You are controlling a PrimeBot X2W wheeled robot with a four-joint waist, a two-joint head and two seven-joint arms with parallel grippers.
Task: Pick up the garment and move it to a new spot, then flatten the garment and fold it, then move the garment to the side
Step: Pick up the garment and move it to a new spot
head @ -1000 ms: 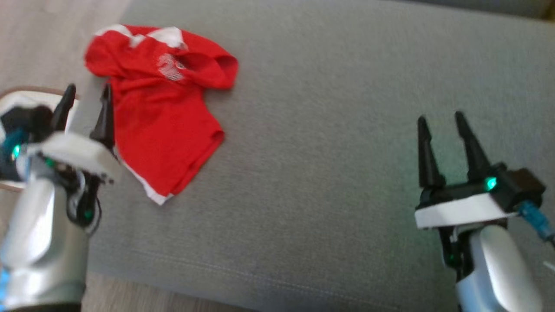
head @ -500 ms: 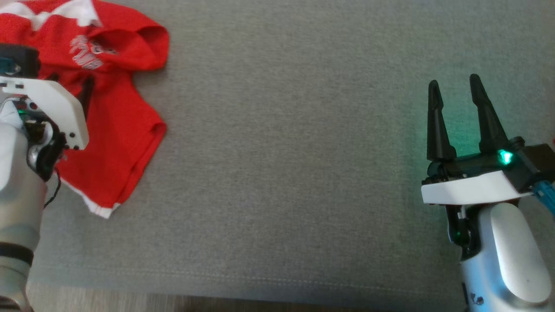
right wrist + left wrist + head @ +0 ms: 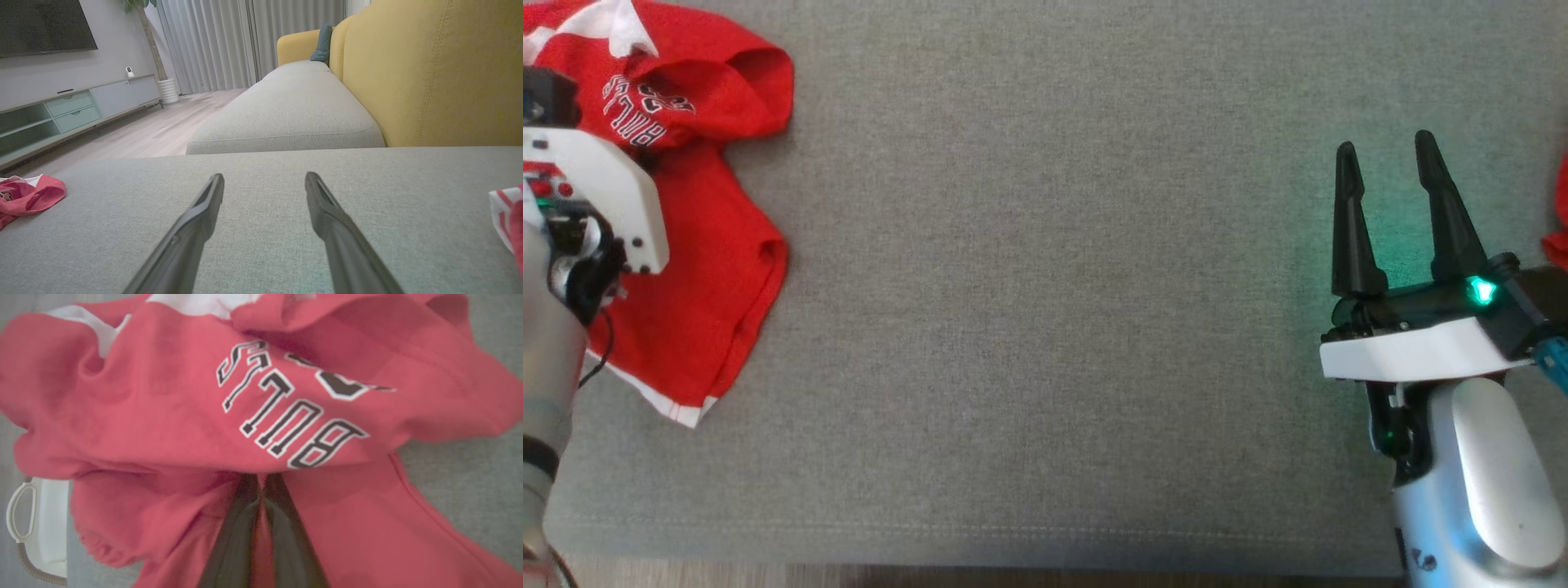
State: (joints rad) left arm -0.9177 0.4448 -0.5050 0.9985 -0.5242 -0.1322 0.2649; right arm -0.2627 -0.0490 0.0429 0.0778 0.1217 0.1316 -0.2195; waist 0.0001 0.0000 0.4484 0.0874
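The red shorts (image 3: pixel 699 274) have to be moved and spread flat for folding, so the robot's right gripper should next grab their white-edged corner (image 3: pixel 691 412).
The garment (image 3: pixel 711 237) is a pair of red shorts with white trim and dark lettering, lying crumpled at the far left of the grey cushion (image 3: pixel 1045 286). In the left wrist view the garment (image 3: pixel 163 408) bunches around my left gripper (image 3: pixel 261 477), whose two dark fingers are pressed together with a fold of red cloth pinched between them. In the head view the left arm's white wrist mount (image 3: pixel 605 188) sits over the shorts. My right gripper (image 3: pixel 1384 147) hovers open over bare cushion at the right, far from the shorts. From the right wrist the garment (image 3: pixel 28 196) lies far left, and the right gripper (image 3: pixel 263 176) is empty.
Another red and white cloth (image 3: pixel 1558 220) peeks in at the right edge. A white object (image 3: pixel 41 526) lies beside the cushion's left end. The yellow sofa back (image 3: pixel 429 69) rises behind. The cushion's front seam (image 3: pixel 1013 531) runs near the wood floor.
The head camera has swung, shifting the whole picture left. My left gripper went from open beside the shorts to shut on a fold of them. The right gripper stays open.
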